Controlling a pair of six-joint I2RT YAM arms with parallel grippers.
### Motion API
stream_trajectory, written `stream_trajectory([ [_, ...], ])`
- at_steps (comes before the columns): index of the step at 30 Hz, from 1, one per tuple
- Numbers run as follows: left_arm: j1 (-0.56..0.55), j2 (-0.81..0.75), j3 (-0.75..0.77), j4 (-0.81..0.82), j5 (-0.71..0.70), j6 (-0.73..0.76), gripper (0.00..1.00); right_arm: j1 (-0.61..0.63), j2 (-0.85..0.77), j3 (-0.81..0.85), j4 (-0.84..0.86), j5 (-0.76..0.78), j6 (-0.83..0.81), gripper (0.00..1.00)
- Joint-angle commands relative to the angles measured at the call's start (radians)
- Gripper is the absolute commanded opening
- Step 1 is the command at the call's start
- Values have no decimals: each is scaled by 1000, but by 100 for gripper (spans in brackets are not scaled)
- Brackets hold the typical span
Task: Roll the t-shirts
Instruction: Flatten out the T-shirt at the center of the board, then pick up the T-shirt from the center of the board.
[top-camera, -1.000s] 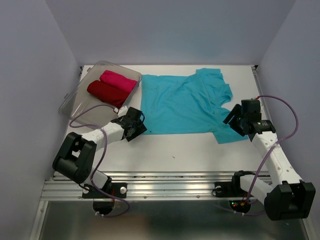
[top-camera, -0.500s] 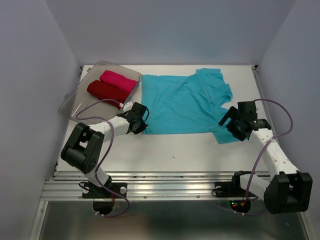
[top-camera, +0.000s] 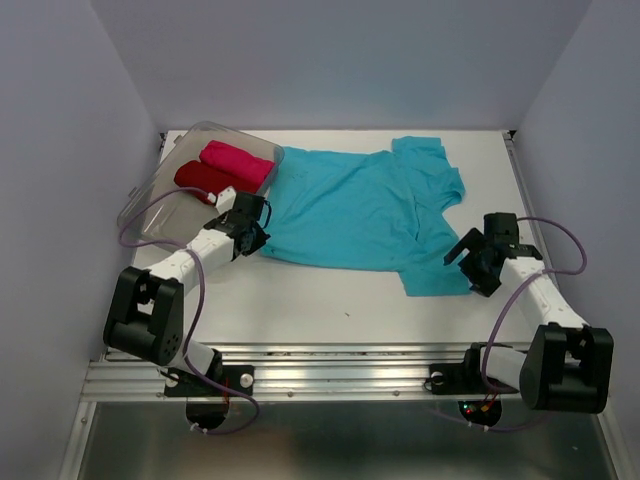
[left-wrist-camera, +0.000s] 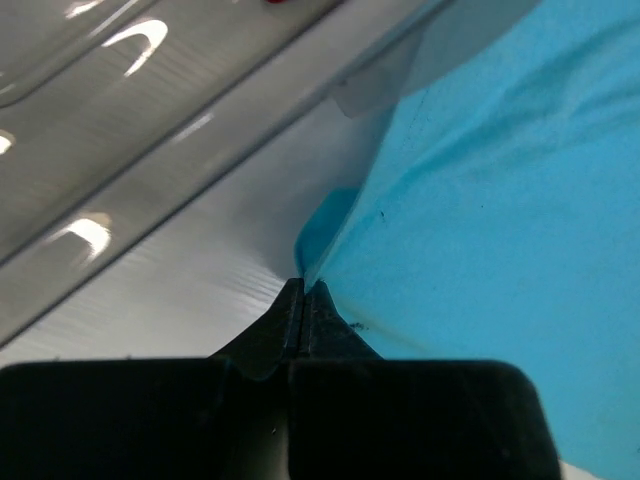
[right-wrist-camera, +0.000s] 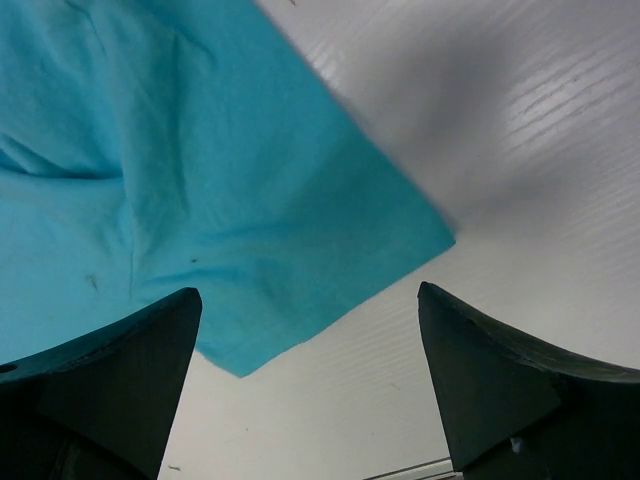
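Note:
The right gripper grabs the turquoise t-shirt's near sleeve next, opposite the held hem corner, to spread and fold the t-shirt for rolling.
The turquoise t-shirt lies spread flat across the middle of the table. My left gripper is shut on its near-left hem corner, and the left wrist view shows that cloth pinched between the closed tips of the gripper. My right gripper stands open just right of the shirt's near-right sleeve. In the right wrist view the sleeve corner lies ahead of the open gripper, with nothing between the fingers. A dark red t-shirt and a pink t-shirt lie rolled in the tub.
The clear plastic tub sits at the back left, its wall close beside my left gripper. Purple walls enclose the table on three sides. The metal rail with the arm bases runs along the near edge.
My left gripper closed on the shirt's near-left corner and drew it left toward the tub, skewing the shirt. My right gripper opened wider and moved nearer, off the sleeve.

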Motion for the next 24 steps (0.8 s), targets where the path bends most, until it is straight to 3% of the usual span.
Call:
stream_trajectory([
  [1,30,-8,3,-14,-14,48,0,-3,-6,-65,59,-21,36,94],
  [7,32,18,20,-3,11,55,0,-3,4,-143,145,-43,92,91],
  [13,33,29,29,-5,18,63,0,-3,43,-172,200,-44,109,80],
  [20,38,32,43,-14,14,71,0,-3,138,-157,309,-44,134,63],
  [24,38,35,57,-20,15,69,0,-3,175,-149,338,-84,164,48],
])
